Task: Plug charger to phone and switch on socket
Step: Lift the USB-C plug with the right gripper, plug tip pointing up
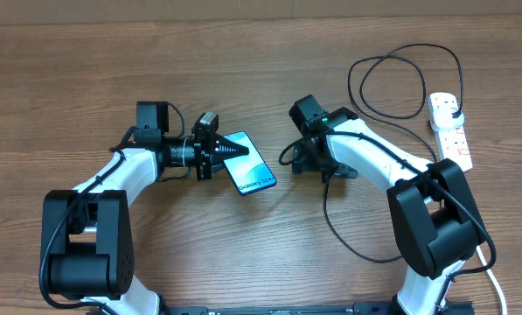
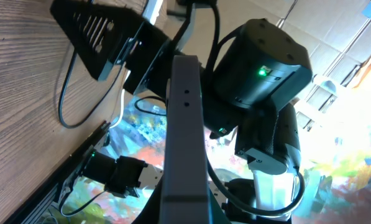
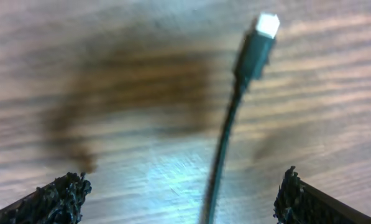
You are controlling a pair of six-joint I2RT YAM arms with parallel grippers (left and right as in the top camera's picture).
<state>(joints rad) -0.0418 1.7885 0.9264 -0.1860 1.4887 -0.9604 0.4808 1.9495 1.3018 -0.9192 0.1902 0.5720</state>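
Note:
My right gripper's fingers stand apart from their shadows, above the cable on the wood. It lowers before closing, which would miss the cable now.
The phone (image 1: 250,168), its light blue screen lit, is held off the wooden table by my left gripper (image 1: 233,150), which is shut on one end of it. In the left wrist view the phone (image 2: 185,124) shows edge-on as a grey bar running up from between the jaws. My right gripper (image 1: 317,164) stands open to the phone's right, apart from it. The charger's thin black cable (image 3: 225,143) lies loose between its fingers (image 3: 59,199), touching neither, and the connector tip (image 3: 268,25) rests on the wood ahead. The cable loops (image 1: 400,79) back to the white socket (image 1: 450,131) at the far right.
A white plug (image 1: 454,108) sits in the socket's far end. More cable curves over the table (image 1: 269,254) beside the right arm's base (image 1: 435,227). The socket lies close to the table's right edge.

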